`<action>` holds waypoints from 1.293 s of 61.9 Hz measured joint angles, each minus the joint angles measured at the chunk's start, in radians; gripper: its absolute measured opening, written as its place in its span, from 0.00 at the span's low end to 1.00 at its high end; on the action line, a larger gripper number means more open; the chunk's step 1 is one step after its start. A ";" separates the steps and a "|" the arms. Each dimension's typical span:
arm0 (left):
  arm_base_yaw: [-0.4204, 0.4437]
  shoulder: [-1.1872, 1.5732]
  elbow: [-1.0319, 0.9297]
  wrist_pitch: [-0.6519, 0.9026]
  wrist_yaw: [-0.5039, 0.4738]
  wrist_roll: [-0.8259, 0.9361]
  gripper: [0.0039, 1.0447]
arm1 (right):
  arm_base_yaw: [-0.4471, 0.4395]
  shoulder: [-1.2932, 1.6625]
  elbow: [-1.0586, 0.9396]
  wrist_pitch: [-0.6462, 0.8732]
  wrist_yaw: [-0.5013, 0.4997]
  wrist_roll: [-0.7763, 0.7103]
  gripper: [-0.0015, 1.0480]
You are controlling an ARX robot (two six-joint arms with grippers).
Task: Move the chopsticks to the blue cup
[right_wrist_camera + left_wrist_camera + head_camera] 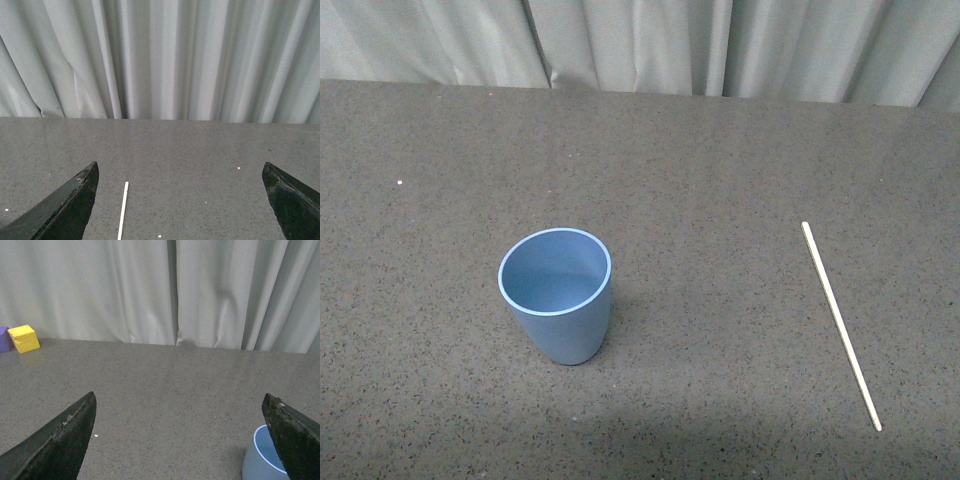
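Observation:
The chopstick needs to go to the blue cup, so my right gripper will grab the chopstick's slender body (123, 210) next.
The blue cup (556, 295) stands upright and empty on the dark speckled table, left of centre in the front view. The cream-white chopstick (840, 323) lies flat on the table to the cup's right, well apart from it. Neither arm shows in the front view. My left gripper (180, 405) is open and empty above the table, with the cup's rim (262, 455) beside one fingertip (292, 432). My right gripper (180, 172) is open and empty, with one end of the chopstick (123, 210) on the table between the fingers, near one fingertip (75, 200).
A grey curtain (640, 45) hangs along the table's far edge. A yellow block (23, 338) and a purple block (4, 338) sit at the table's far edge in the left wrist view. The dark table (700, 170) runs wide around cup and chopstick.

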 joint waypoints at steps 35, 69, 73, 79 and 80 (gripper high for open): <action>0.000 0.000 0.000 0.000 0.000 0.000 0.94 | 0.000 0.000 0.000 0.000 0.000 0.000 0.91; 0.000 0.000 0.000 0.000 0.000 0.000 0.94 | 0.000 0.000 0.000 0.000 0.000 0.000 0.91; 0.000 0.000 0.000 0.000 0.000 0.000 0.94 | 0.000 0.000 0.000 0.000 0.000 0.000 0.91; 0.000 0.000 0.000 0.000 0.000 0.000 0.94 | 0.000 0.000 0.000 0.000 0.000 0.000 0.91; 0.000 0.000 0.000 0.000 0.000 0.000 0.94 | 0.000 0.000 0.000 0.000 0.000 0.000 0.91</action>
